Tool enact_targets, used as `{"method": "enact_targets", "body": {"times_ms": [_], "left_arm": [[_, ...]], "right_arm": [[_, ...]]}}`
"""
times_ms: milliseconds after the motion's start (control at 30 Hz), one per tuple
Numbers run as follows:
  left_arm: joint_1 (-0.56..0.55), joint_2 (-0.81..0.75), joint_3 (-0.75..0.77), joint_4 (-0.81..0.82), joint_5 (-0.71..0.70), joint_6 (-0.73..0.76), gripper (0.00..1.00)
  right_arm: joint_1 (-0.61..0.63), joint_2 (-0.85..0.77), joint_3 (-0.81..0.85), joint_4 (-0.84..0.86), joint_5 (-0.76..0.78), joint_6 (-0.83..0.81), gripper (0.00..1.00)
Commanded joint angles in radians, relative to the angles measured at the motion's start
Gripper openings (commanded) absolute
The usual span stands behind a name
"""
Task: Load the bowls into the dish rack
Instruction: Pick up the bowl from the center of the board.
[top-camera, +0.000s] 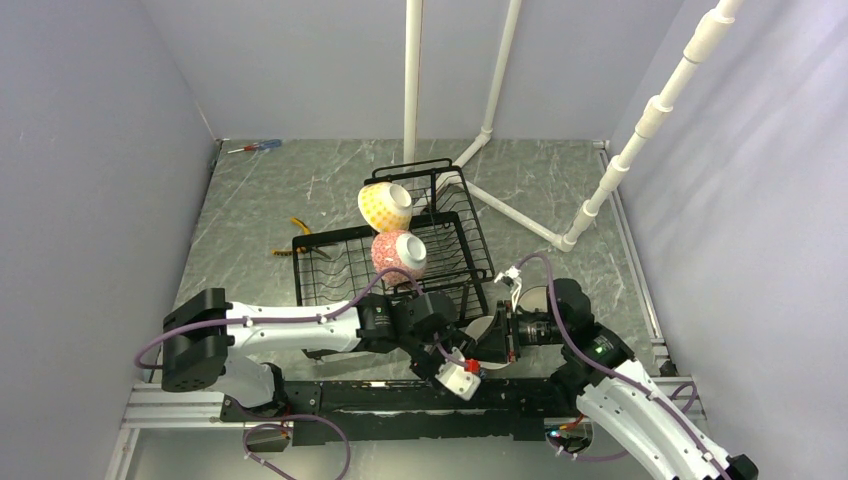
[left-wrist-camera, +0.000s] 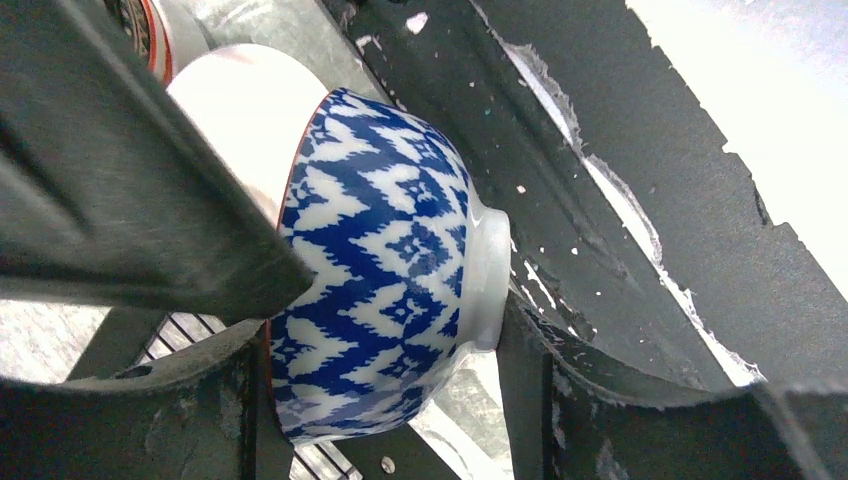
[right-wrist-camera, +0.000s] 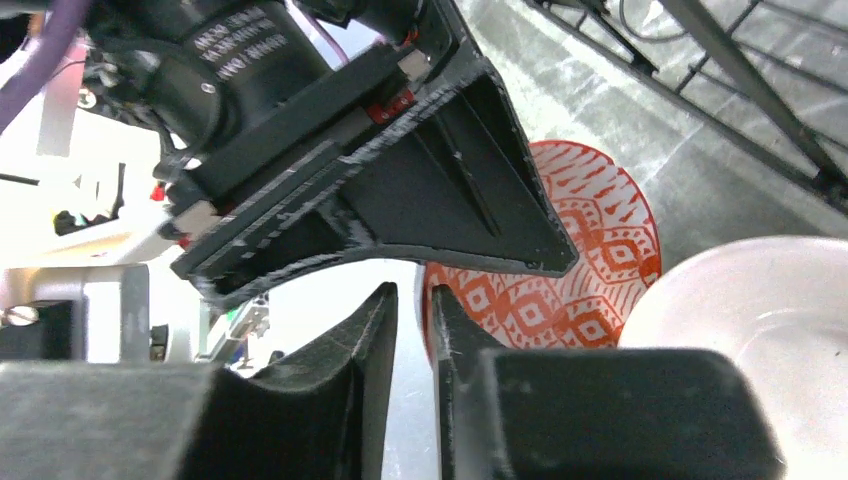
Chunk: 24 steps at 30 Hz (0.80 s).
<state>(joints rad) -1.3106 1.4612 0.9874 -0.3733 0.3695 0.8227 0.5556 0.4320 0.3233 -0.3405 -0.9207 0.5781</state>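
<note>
I would bring the blue-white bowl (left-wrist-camera: 390, 220) along if I lifted my left gripper now, because its fingers are closed across the bowl from rim to foot.
The black wire dish rack (top-camera: 330, 275) stands mid-table. A yellow dotted bowl (top-camera: 384, 205) leans on its upper tier and a pink-red patterned bowl (top-camera: 400, 256) on its lower part. In the left wrist view a blue-white zigzag bowl (left-wrist-camera: 390, 220) lies on its side. My left gripper (left-wrist-camera: 385, 330) is shut on it, one finger at the rim and the other against the foot. My right gripper (right-wrist-camera: 412, 300) is open by a narrow slit. The blue-white bowl's orange-red patterned inside (right-wrist-camera: 590, 260) and a white bowl (right-wrist-camera: 760, 330) are just beyond it. Both grippers meet near the rack's front right corner (top-camera: 480, 335).
White pipe posts (top-camera: 560, 235) stand behind and right of the rack. A screwdriver (top-camera: 255, 147) lies at the far left edge, and a yellow object (top-camera: 300, 226) sits by the rack's left side. The black base rail (top-camera: 400, 400) runs along the near edge.
</note>
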Motion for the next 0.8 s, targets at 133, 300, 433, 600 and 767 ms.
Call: {"method": "enact_targets", "body": {"times_ms": [133, 300, 433, 600, 767], "left_arm": [[0.006, -0.046, -0.005, 0.025, -0.052, -0.073, 0.03], [0.004, -0.099, -0.055, 0.053, -0.045, -0.131, 0.03], [0.006, -0.165, -0.104, 0.071, -0.039, -0.184, 0.03], [0.006, -0.257, -0.168, 0.091, -0.043, -0.266, 0.03], [0.006, -0.369, -0.242, 0.11, -0.064, -0.366, 0.03]], "right_arm": [[0.004, -0.009, 0.085, 0.038, 0.052, -0.026, 0.5], [0.004, -0.012, 0.096, 0.014, 0.081, -0.034, 0.63], [0.004, -0.021, 0.111, -0.012, 0.124, -0.046, 0.73], [0.004, -0.035, 0.114, -0.007, 0.154, -0.042, 0.82], [0.004, -0.038, 0.127, -0.026, 0.189, -0.055, 0.88]]}}
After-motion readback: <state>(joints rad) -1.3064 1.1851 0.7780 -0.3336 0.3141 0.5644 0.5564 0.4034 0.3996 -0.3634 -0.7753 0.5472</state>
